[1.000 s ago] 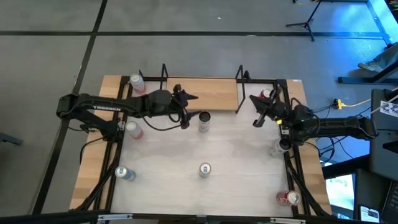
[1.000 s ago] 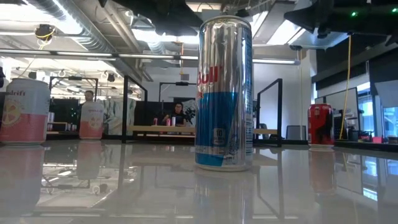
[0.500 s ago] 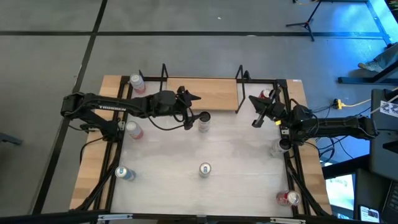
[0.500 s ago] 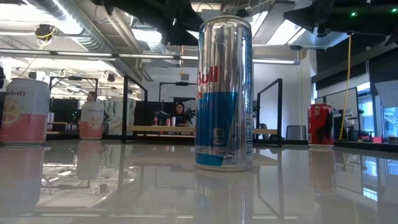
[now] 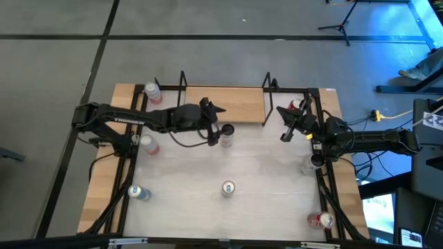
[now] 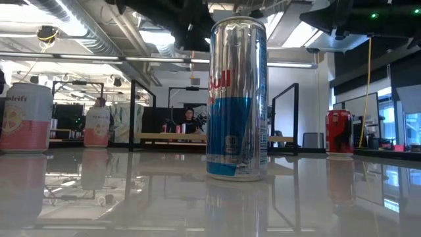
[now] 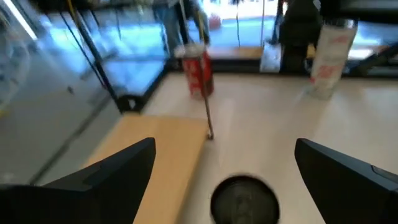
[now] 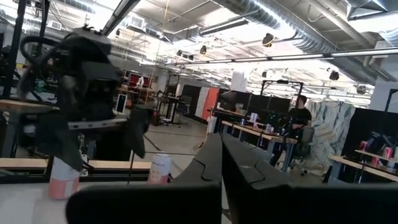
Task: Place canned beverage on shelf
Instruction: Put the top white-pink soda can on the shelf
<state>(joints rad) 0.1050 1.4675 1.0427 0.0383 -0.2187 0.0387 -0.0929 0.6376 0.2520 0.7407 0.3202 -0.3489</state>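
Observation:
I should grip this silver can next with my left gripper by the can's upper side below its black lid (image 5: 227,135). Then it can go on the shelf (image 5: 225,104).
A silver can (image 5: 226,135) stands upright on the white table just in front of the shelf (image 5: 225,104), a light-wood board on a black wire frame at the far edge. My left gripper (image 5: 215,126) is open and hovers just left of that can. In the left wrist view the can's top (image 7: 244,199) shows low between the two spread fingers (image 7: 118,171), which do not touch it. My right gripper (image 5: 286,126) waits shut above the table's far right, holding nothing.
Other cans stand around: pink ones at the far left (image 5: 153,92) and left (image 5: 147,143), a blue one near left (image 5: 138,193), a silver-blue one mid-table (image 5: 228,187), red ones near right (image 5: 320,220) and far right (image 5: 297,105). The shelf's black end posts (image 5: 267,81) rise upright.
My left gripper has moved toward the table's right edge and slightly down, closing in on the silver can in front of the shelf. The can has not moved.

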